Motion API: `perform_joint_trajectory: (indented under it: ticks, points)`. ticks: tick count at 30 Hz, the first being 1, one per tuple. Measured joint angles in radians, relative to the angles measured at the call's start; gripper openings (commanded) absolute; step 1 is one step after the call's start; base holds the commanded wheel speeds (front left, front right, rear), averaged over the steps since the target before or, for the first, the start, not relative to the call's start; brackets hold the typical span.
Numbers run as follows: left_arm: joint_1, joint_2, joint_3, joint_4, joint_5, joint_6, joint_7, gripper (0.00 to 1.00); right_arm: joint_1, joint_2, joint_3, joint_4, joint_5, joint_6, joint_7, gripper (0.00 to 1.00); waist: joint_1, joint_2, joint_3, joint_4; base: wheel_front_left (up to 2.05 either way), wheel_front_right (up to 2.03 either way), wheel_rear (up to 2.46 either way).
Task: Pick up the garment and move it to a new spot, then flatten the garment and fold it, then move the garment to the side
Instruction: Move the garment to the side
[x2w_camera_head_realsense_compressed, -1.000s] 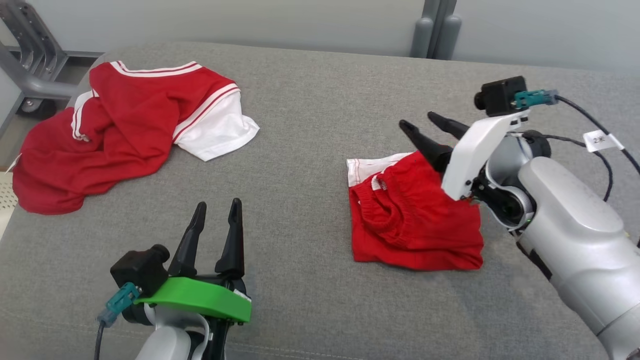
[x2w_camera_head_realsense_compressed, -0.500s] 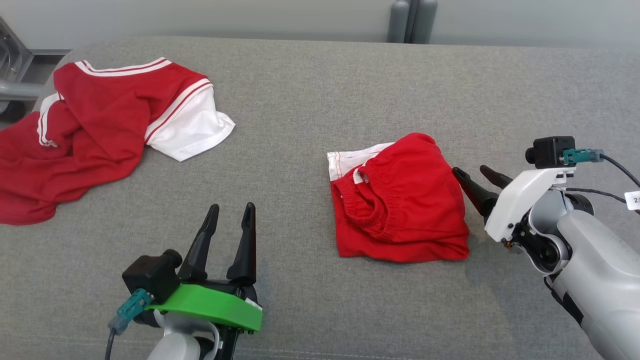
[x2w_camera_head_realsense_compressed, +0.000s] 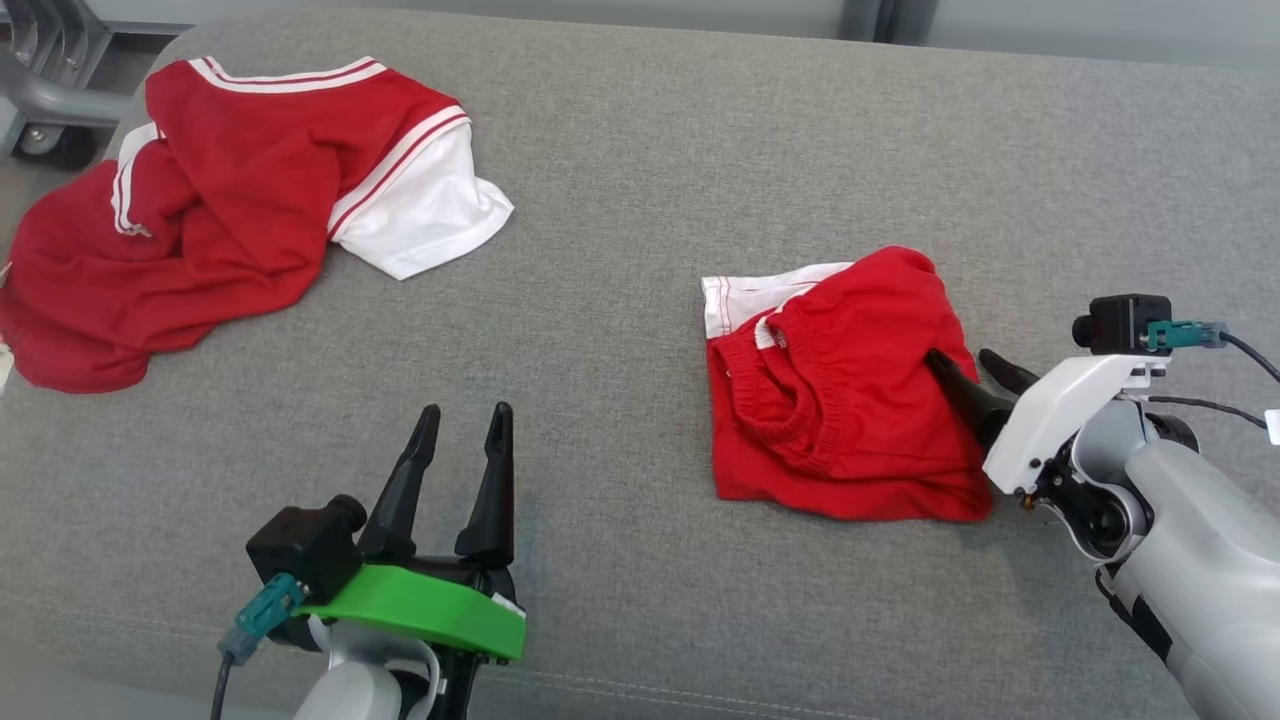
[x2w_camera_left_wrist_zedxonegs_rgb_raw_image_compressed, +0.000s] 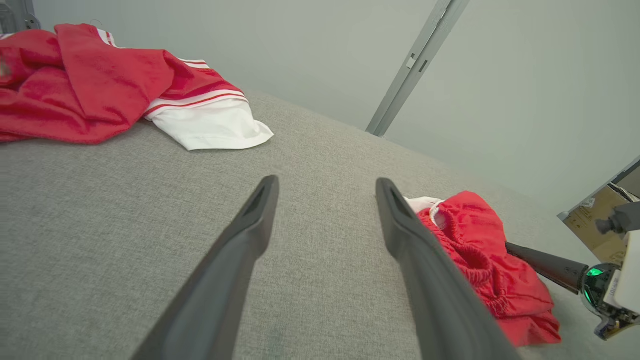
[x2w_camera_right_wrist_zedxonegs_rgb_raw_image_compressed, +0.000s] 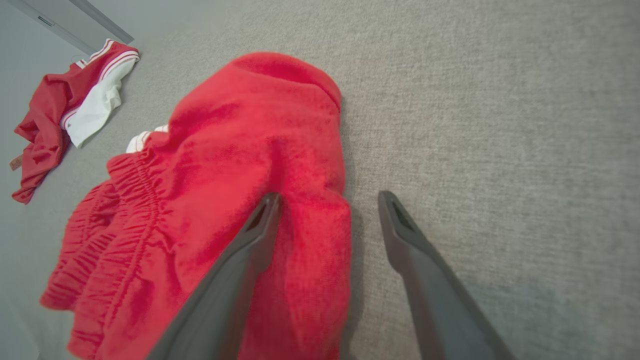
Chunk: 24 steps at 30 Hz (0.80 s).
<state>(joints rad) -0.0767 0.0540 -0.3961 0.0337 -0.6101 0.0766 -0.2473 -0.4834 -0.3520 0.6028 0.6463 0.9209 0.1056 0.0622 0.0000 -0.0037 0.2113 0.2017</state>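
I will next grab the folded shorts (x2w_camera_head_realsense_compressed: 840, 396) with my right gripper by their folded red edge (x2w_camera_head_realsense_compressed: 960, 366), to move them to the side.
The garment, a pair of red shorts (x2w_camera_head_realsense_compressed: 850, 390) with an elastic waistband and a white edge, lies folded into a small bundle on the grey cushion (x2w_camera_head_realsense_compressed: 640, 250), right of centre. My right gripper (x2w_camera_head_realsense_compressed: 960, 358) is open at the bundle's right edge. In the right wrist view the right gripper (x2w_camera_right_wrist_zedxonegs_rgb_raw_image_compressed: 327, 197) has one finger over the red shorts (x2w_camera_right_wrist_zedxonegs_rgb_raw_image_compressed: 250, 150) and the other over bare grey fabric; I cannot tell whether it touches. My left gripper (x2w_camera_head_realsense_compressed: 466, 412) stands open and empty at the near left, well apart from the shorts (x2w_camera_left_wrist_zedxonegs_rgb_raw_image_compressed: 480, 255).
A crumpled red-and-white shirt (x2w_camera_head_realsense_compressed: 240, 200) lies at the far left, reaching the cushion's left edge; the left wrist view shows the shirt (x2w_camera_left_wrist_zedxonegs_rgb_raw_image_compressed: 100, 85) too. A grey metal frame (x2w_camera_head_realsense_compressed: 40, 90) stands beyond that corner. A cardboard box (x2w_camera_left_wrist_zedxonegs_rgb_raw_image_compressed: 595, 225) sits off to the right.
The head camera has shifted. My right gripper came down from above the shorts and drew back to their right edge, still open. The shorts and left gripper have stayed put.
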Motion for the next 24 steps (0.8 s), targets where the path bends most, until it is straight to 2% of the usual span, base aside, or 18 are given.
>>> perform_joint_trajectory:
  ticks: [3, 4, 5, 8, 9, 17, 24]
  points:
    - [-0.001, 0.0, 0.007, 0.004, 0.0, 0.003, 0.0, 1.0, 0.0, 0.008, 0.008, 0.011, 0.007, 0.006, 0.005, 1.0, 0.0, 0.0, 0.004, 0.014, 0.0, 0.0, 0.0]
    - [-0.001, 0.0, 0.008, 0.005, 0.0, 0.004, 0.0, 1.0, 0.0, 0.012, 0.012, 0.013, 0.011, 0.008, 0.01, 0.82, 0.0, 0.0, 0.005, 0.016, 0.0, 0.0, 0.0]
    - [-0.001, 0.0, 0.009, 0.006, 0.0, 0.004, 0.0, 1.0, -0.001, 0.013, 0.016, 0.013, 0.015, 0.008, 0.014, 0.55, 0.0, 0.0, 0.006, 0.018, 0.0, 0.0, 0.0]
    - [-0.001, 0.0, 0.01, 0.007, 0.0, 0.004, 0.0, 1.0, -0.002, 0.012, 0.022, 0.016, 0.015, 0.009, 0.015, 0.16, 0.0, 0.0, 0.007, 0.022, 0.0, 0.0, 0.0]
    - [-0.001, 0.0, 0.011, 0.007, 0.0, 0.004, 0.0, 1.0, -0.005, 0.01, 0.024, 0.017, 0.014, 0.009, 0.015, 0.0, 0.0, 0.0, 0.007, 0.023, 0.0, 0.0, 0.0]
    - [-0.001, 0.004, 0.041, 0.003, 0.0, 0.012, 0.0, 1.0, -0.052, -0.001, 0.039, 0.027, -0.011, 0.017, -0.001, 0.0, 0.0, 0.0, 0.012, 0.011, 0.0, 0.0, 0.0]
    - [-0.001, 0.007, 0.045, -0.012, 0.0, 0.012, 0.0, 1.0, -0.096, -0.062, 0.053, 0.034, -0.053, 0.017, -0.002, 0.0, 0.0, 0.0, 0.018, -0.026, 0.0, 0.0, 0.0]
